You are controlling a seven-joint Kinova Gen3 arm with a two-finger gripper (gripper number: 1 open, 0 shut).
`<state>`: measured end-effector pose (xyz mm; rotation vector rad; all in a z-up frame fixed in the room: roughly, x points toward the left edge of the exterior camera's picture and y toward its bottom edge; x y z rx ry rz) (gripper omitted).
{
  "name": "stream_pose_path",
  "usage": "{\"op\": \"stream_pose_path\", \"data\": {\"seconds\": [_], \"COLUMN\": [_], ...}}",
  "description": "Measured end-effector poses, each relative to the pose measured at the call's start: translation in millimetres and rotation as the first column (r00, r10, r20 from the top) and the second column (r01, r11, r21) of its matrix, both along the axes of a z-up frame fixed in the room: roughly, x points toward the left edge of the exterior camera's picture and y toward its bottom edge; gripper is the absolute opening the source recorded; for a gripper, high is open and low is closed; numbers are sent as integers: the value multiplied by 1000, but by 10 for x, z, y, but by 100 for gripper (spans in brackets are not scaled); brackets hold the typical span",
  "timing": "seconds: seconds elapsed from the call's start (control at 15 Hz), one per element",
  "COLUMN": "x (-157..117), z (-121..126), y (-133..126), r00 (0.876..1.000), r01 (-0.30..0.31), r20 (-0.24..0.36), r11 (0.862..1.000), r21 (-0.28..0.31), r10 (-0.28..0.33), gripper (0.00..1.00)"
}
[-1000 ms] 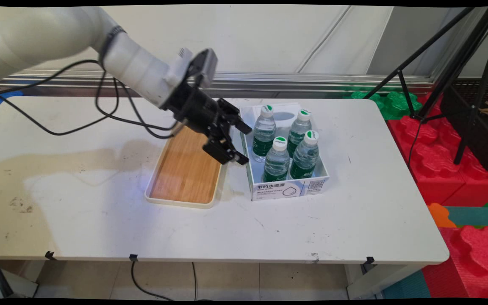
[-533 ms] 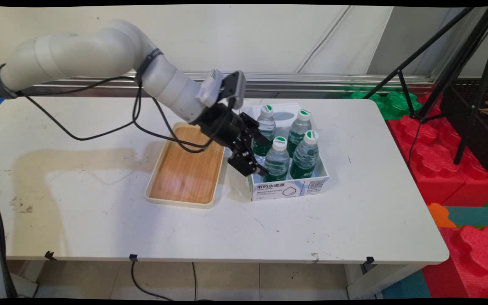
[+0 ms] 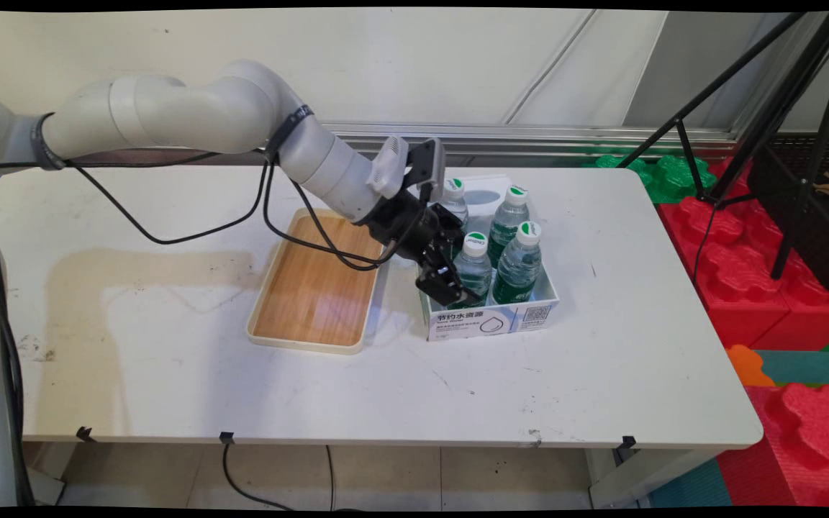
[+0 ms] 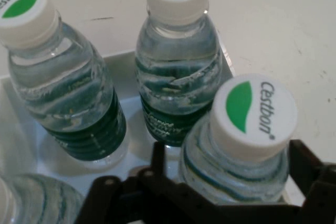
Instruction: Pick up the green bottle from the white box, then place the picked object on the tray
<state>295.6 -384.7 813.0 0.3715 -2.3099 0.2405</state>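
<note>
The robot's gripper will next grab the clear water bottle by its green-labelled body (image 3: 476,277), so that it can stand the bottle on the wooden tray (image 3: 321,289).
A white open box (image 3: 490,321) on the table holds several clear water bottles with green labels and white caps. My black gripper (image 3: 458,273) reaches into the box from the left. It is open, and its fingers (image 4: 157,157) straddle the front-left bottle (image 3: 473,263), whose cap fills the lower right of the hand view (image 4: 254,116). A small gap shows on each side of that bottle. Two more bottles (image 4: 176,61) (image 4: 63,93) stand beyond it, and a fourth (image 4: 37,198) shows at the lower left corner.
A wooden tray (image 3: 314,280) with a cream rim lies just left of the box. Black cables (image 3: 170,234) hang from the arm over the table (image 3: 601,374). A black tripod (image 3: 767,108) and red foam blocks (image 3: 753,280) stand to the right of the table.
The arm has swung right and down, from above the tray into the box. The gripper now stands around the front-left bottle.
</note>
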Motion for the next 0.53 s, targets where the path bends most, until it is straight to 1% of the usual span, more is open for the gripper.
{"op": "stream_pose_path", "data": {"seconds": [0.07, 0.27, 0.53], "x": [-13, -23, 30], "z": [-13, -25, 42], "y": [-13, -42, -41], "r00": [1000, 1000, 999], "r01": [0, -2, -12], "r20": [-2, -10, -31], "r11": [1000, 1000, 1000], "r21": [-1, -1, 0], "r10": [0, 2, 12], "gripper": [0, 0, 0]}}
